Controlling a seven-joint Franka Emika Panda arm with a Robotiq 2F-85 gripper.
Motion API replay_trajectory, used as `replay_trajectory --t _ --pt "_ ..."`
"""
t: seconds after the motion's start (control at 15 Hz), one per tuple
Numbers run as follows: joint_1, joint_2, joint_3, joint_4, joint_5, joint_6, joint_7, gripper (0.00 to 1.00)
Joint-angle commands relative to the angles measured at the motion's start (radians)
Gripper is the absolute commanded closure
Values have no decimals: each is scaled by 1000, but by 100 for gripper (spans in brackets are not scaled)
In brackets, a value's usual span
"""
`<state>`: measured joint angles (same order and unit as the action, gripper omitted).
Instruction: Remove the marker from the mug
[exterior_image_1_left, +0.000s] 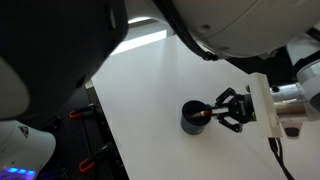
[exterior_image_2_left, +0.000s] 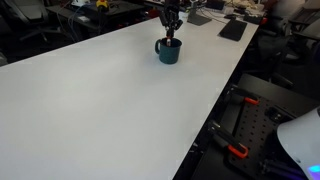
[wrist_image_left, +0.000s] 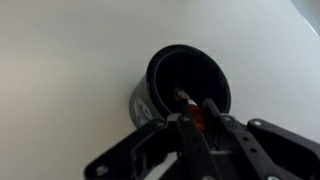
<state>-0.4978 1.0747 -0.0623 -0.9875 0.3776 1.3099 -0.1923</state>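
Note:
The marker (exterior_image_1_left: 206, 114) would come up out of the mug if the robot lifted its gripper now, because the gripper's fingers are closed on the marker's red upper end above the mug's rim.
The dark mug (exterior_image_1_left: 192, 116) stands on the white table; it also shows in an exterior view (exterior_image_2_left: 168, 51) and in the wrist view (wrist_image_left: 185, 80). The marker (wrist_image_left: 190, 110), dark with a red-orange part, leans inside the mug with its upper end between my fingers. My gripper (wrist_image_left: 196, 122) sits at the mug's rim and is shut on the marker. In an exterior view the gripper (exterior_image_1_left: 222, 110) reaches the mug from the side, with a red spot of the marker (exterior_image_1_left: 206, 114) at the rim. In an exterior view the gripper (exterior_image_2_left: 172, 28) is right above the mug.
The white table (exterior_image_2_left: 110, 100) stretches wide around the mug. Dark flat objects (exterior_image_2_left: 233, 29) lie at its far end. The table edge (exterior_image_1_left: 105, 130) is next to a black pegboard with red clamps (exterior_image_2_left: 238, 152). The arm's large body (exterior_image_1_left: 60, 50) blocks much of an exterior view.

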Motion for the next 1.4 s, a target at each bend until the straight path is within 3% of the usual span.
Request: replay_trajectory --t 0.0,1.33 --pt "-6 21 6 39 14 -24 22 95" --pt "58 -359 -9 -326 -25 242 -69 95"
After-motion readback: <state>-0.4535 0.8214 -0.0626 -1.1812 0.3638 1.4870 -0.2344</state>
